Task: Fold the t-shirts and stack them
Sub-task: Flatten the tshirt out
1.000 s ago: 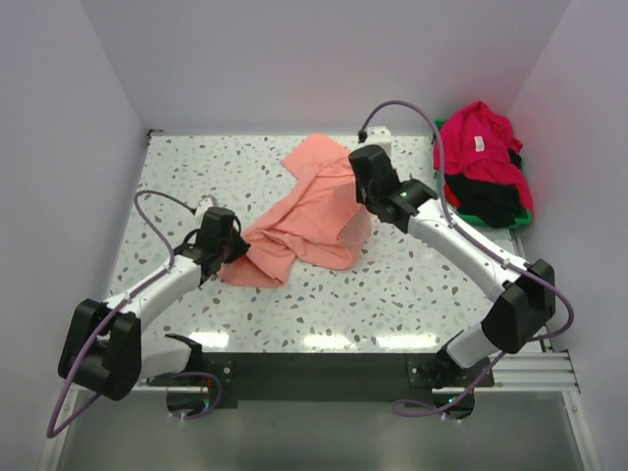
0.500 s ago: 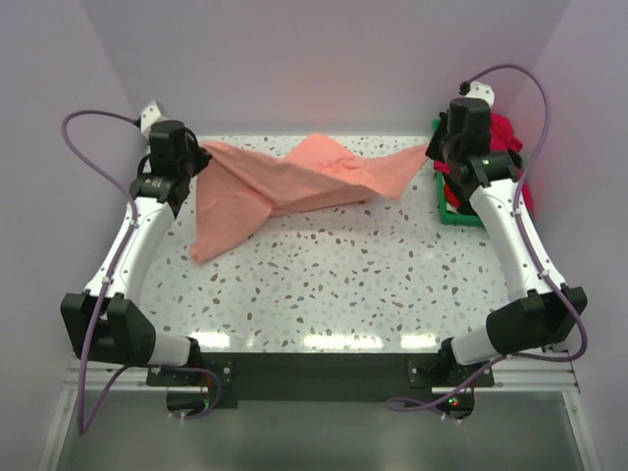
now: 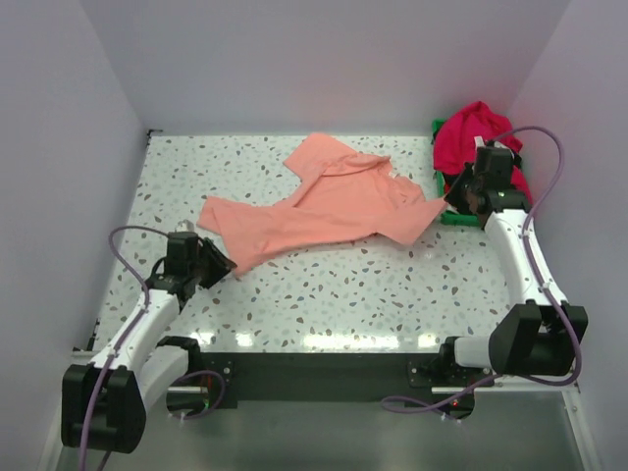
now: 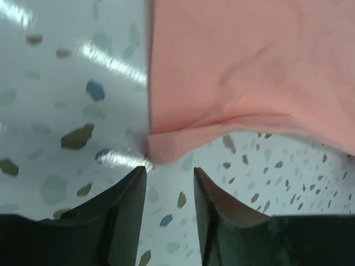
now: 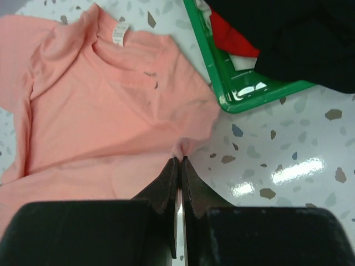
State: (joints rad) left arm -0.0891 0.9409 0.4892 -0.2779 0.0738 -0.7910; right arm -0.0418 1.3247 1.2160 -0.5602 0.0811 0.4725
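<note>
My left gripper pinches the salmon-pink t-shirt's near corner [image 3: 238,271] [image 4: 163,149] next, opposite my right gripper's pinch, to lift and spread the t-shirt for folding.
The salmon-pink t-shirt [image 3: 324,206] lies spread across the middle of the table, its white neck tag [image 5: 119,33] facing up. My left gripper [image 3: 220,263] [image 4: 169,172] is low at the shirt's near-left corner [image 4: 166,148]. It is open, and the cloth lies just ahead of its tips, not between them. My right gripper [image 3: 454,199] [image 5: 180,159] is shut on a small pinch of the shirt's right edge, beside the bin. The crimson red t-shirt [image 3: 473,132] [image 5: 233,39] and the black t-shirt [image 5: 299,39] are heaped in the bin.
The green plastic bin [image 3: 461,218] [image 5: 222,83] stands at the table's far right, right next to my right gripper. Lilac walls close the table on the left, back and right. Speckled tabletop [image 3: 373,294] shows between the shirt and the arm bases.
Both arms came down and toward the near side from a raised, spread pose. The pink shirt now lies on the table. My left gripper has let go of its corner and opened.
</note>
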